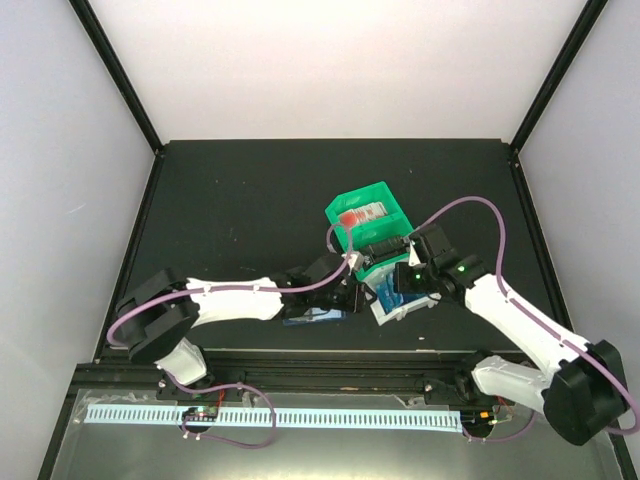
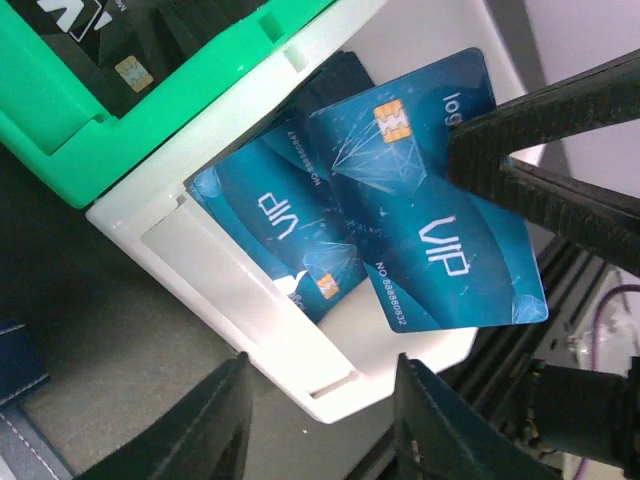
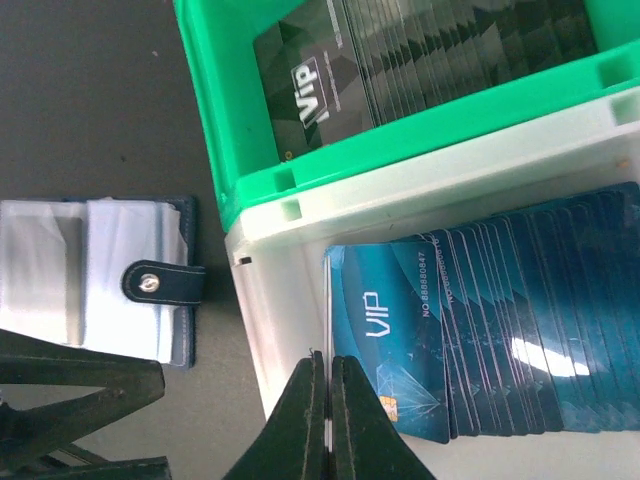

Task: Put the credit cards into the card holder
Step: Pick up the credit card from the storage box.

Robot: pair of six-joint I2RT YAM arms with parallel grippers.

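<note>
I need to grab the bright blue credit card by its numbered long edge (image 2: 386, 292) with my left gripper, because my right gripper is already holding the opposite edge.
Several blue credit cards (image 3: 520, 320) stand fanned in a white bin (image 3: 270, 300). My right gripper (image 3: 328, 360) is shut on one blue credit card (image 2: 430, 230). That card shows edge-on between the fingers in the right wrist view and face-on, tilted above the bin, in the left wrist view. The card holder (image 3: 100, 280) lies open on the table left of the bin, its clear sleeves and snap strap showing. My left gripper (image 2: 320, 360) is open with nothing held, its fingers either side of the white bin's near corner.
A green bin (image 3: 230, 120) holding black cards (image 3: 400, 60) adjoins the white bin on its far side. From above, both grippers crowd together at the bins (image 1: 365, 215) near the table's front edge, with the card holder (image 1: 315, 317) just left of them.
</note>
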